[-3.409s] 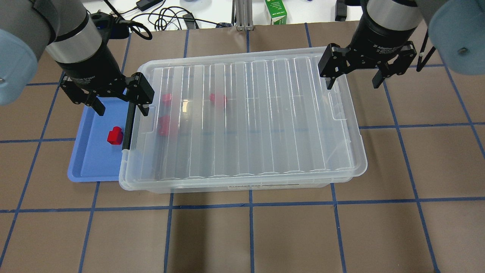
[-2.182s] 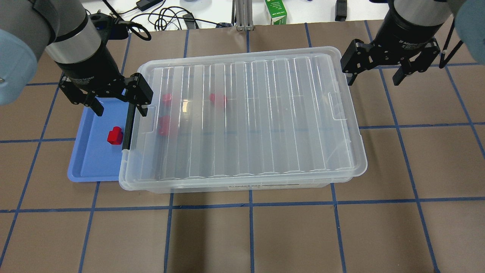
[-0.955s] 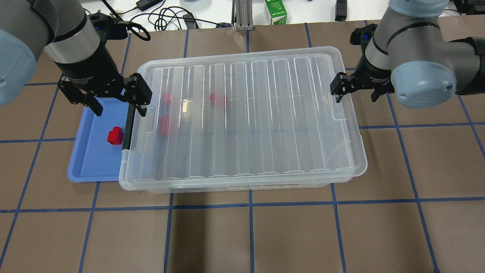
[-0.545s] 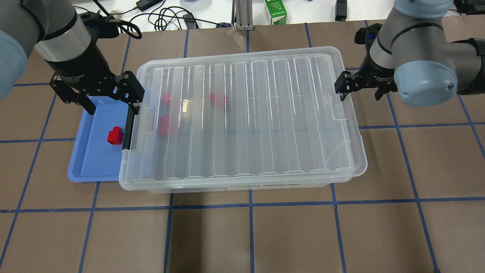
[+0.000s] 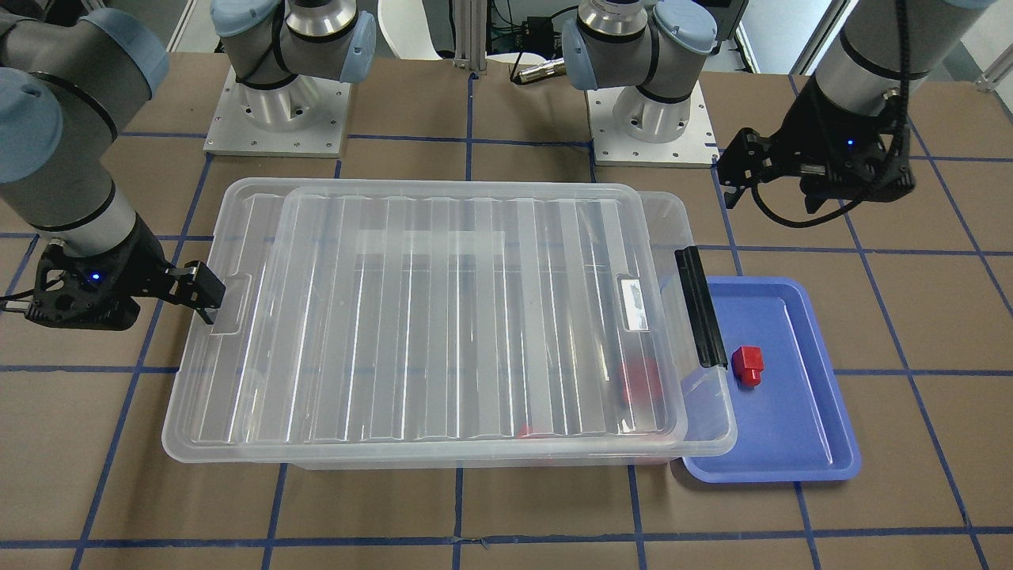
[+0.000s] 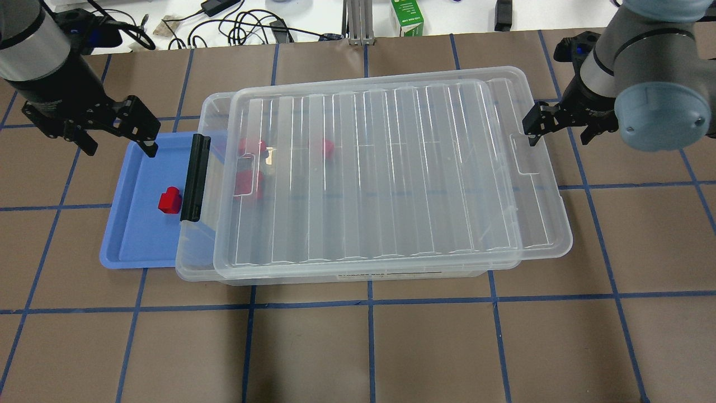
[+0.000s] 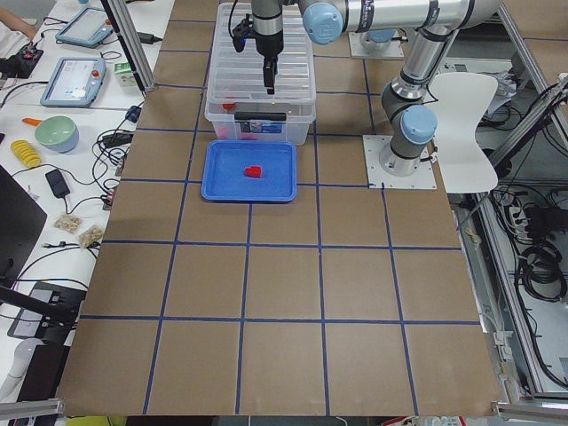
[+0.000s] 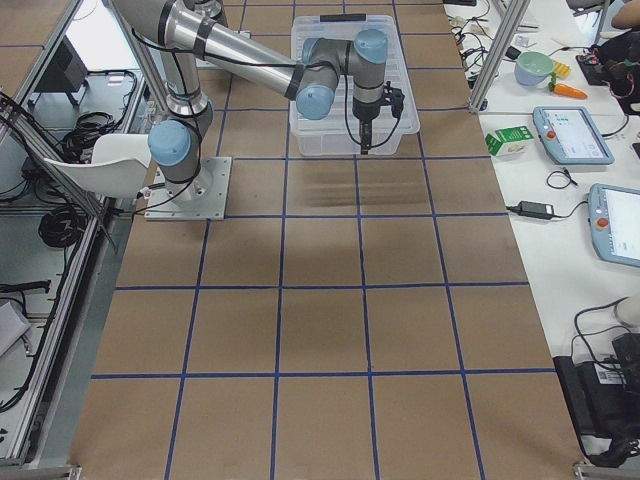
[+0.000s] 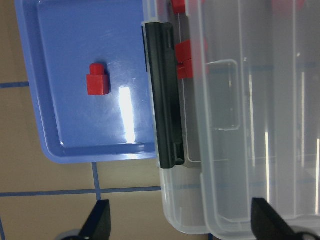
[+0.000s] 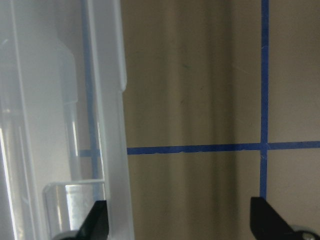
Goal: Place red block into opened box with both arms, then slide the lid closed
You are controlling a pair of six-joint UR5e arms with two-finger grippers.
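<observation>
The small red block needs to go into the opened box, so my left gripper will next grab the block by its square body.
The red block lies on the blue tray. Beside it stands the clear box, its black clip handle facing the tray. The ribbed lid sits shifted to the right, overhanging the box's right end and baring a narrow strip at the left end. My left gripper hangs open and empty above the tray's far corner. My right gripper is open at the lid's right end, with one finger against the notch there.
Several other red pieces lie inside the box under the lid. Cables and a green carton sit past the table's far edge. The two arm bases stand on the robot's side of the table.
The lid has slid right, uncovering the box's left end. The right gripper moved right with it. The left gripper moved away leftwards from the black handle, which now lies flat.
</observation>
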